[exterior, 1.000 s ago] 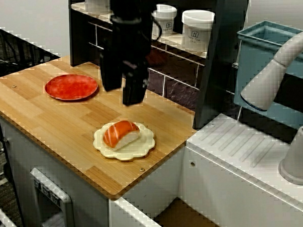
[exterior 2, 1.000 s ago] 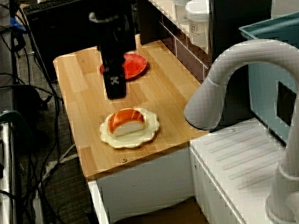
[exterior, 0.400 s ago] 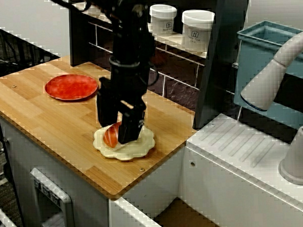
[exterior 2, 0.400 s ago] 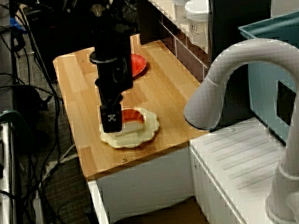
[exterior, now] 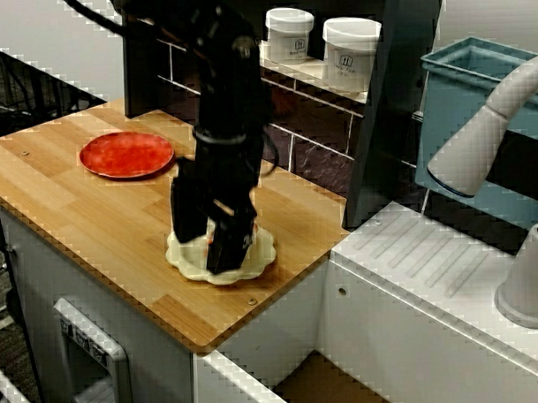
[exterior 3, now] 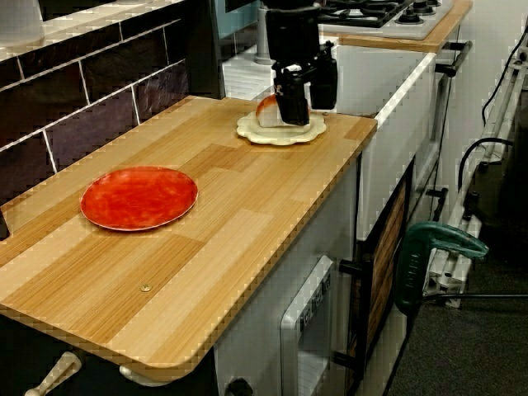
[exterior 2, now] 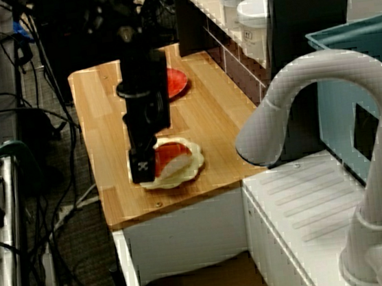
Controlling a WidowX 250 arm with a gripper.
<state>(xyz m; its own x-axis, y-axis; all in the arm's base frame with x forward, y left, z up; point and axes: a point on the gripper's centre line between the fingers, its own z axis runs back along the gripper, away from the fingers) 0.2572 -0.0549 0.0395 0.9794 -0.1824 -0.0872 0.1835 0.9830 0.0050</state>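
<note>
Next, my gripper grabs the salmon sushi [exterior 2: 173, 157] by its long sides to move it off the cream plate.
A piece of salmon sushi [exterior 2: 173, 157] lies on a cream scalloped plate [exterior: 263, 248] near the front right corner of the wooden counter [exterior: 93, 225]. My black gripper [exterior: 209, 243] is down at the plate, its two fingers apart and standing on either side of the sushi. In the view from the front the fingers hide nearly all of the sushi. The view from the sink side shows one finger [exterior 2: 142, 168] at the sushi's left end. In the view along the counter the gripper [exterior 3: 307, 103] stands over the plate [exterior 3: 264, 132], with the sushi [exterior 3: 267, 106] showing orange beside a finger.
An empty red plate [exterior: 126, 154] sits at the counter's back left. Two white jars [exterior: 350, 41] stand on the dark shelf behind the arm. To the right are a teal bin [exterior: 477, 88], a grey faucet [exterior: 488, 132] and the white sink drainboard [exterior: 430, 267].
The gripper has come down from above the counter to the cream plate. Its open fingers now straddle the sushi. The sushi has turned and shifted on its plate, and both plates have stayed where they were.
</note>
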